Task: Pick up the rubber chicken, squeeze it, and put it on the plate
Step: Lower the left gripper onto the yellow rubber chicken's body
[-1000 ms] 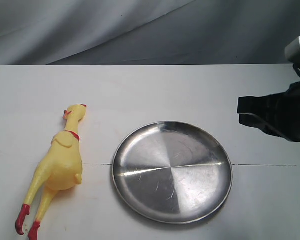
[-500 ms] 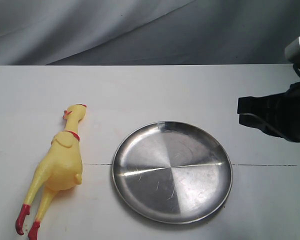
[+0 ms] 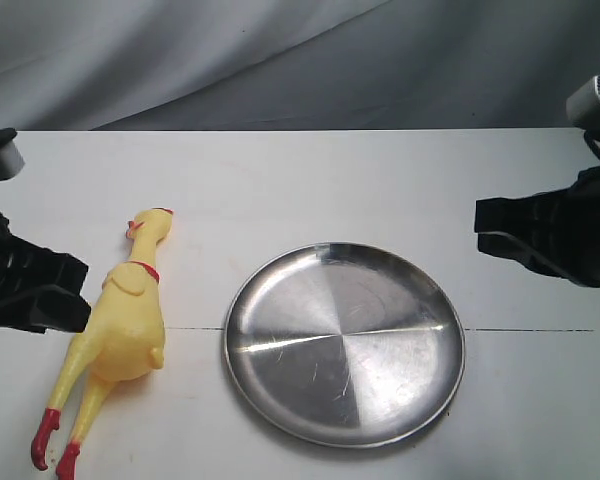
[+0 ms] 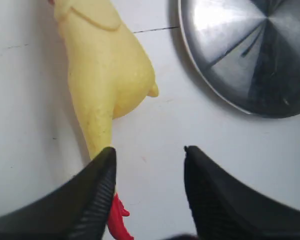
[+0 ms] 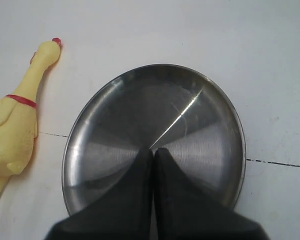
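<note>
I should next grab the rubber chicken by its slim yellow leg (image 3: 71, 370) with my left gripper, because the plump body (image 3: 126, 325) is too wide for the open fingers.
The yellow rubber chicken (image 3: 120, 325) lies on the white table, left of the steel plate (image 3: 345, 343), its head toward the back and its red feet (image 3: 52, 445) near the front edge. Just left of its body my left gripper (image 3: 50, 295) has come into the exterior view. In the left wrist view that gripper (image 4: 149, 152) is open above the chicken's (image 4: 107, 70) legs, nothing between its fingers. My right gripper (image 3: 500, 228) hangs at the right, beyond the plate's rim; in its wrist view it (image 5: 153, 151) is shut and empty, with the plate (image 5: 115, 130) below.
A grey cloth backdrop (image 3: 300, 60) rises behind the table's far edge. A thin dark seam line (image 3: 530, 330) runs across the tabletop under the plate.
My left gripper has entered the exterior view from the left and now sits beside the chicken. The right arm, chicken and plate have not moved.
</note>
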Motion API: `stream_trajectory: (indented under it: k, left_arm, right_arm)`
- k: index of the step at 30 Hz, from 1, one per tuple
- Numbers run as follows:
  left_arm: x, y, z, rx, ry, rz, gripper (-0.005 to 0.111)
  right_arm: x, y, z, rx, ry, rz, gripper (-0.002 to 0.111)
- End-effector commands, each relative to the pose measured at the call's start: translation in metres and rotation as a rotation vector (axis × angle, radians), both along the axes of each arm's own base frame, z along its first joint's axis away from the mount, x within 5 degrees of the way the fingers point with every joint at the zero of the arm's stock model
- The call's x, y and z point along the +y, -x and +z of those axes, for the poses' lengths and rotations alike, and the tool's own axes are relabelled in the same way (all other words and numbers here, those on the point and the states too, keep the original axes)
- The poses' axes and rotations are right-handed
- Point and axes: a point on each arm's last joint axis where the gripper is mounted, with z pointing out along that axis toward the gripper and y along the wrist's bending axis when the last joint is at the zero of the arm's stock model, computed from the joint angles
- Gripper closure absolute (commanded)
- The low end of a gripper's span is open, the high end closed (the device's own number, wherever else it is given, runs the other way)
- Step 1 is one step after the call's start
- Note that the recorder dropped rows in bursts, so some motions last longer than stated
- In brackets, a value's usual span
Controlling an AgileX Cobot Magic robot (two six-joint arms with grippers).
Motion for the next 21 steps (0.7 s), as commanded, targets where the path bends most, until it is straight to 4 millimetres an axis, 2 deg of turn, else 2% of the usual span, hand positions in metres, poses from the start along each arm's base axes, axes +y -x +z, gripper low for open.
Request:
stream_trajectory:
  k: [1,8,21]
  left_arm:
    - [-0.001,-0.005,-0.006,0.034,-0.027,0.014,0.040]
    - [-0.002,-0.015,-0.023,0.075,-0.049,-0.040,0.039]
    - [0.001,-0.020,-0.048,0.152,-0.109,-0.083,0.039]
  right_arm:
    - [0.001,0.000,0.002,-0.007,0.008,0.014,0.108]
    - [0.001,0.000,0.002,-0.007,0.008,0.014,0.108]
    - [0.001,0.000,0.002,-0.009,0.010,0.017,0.108]
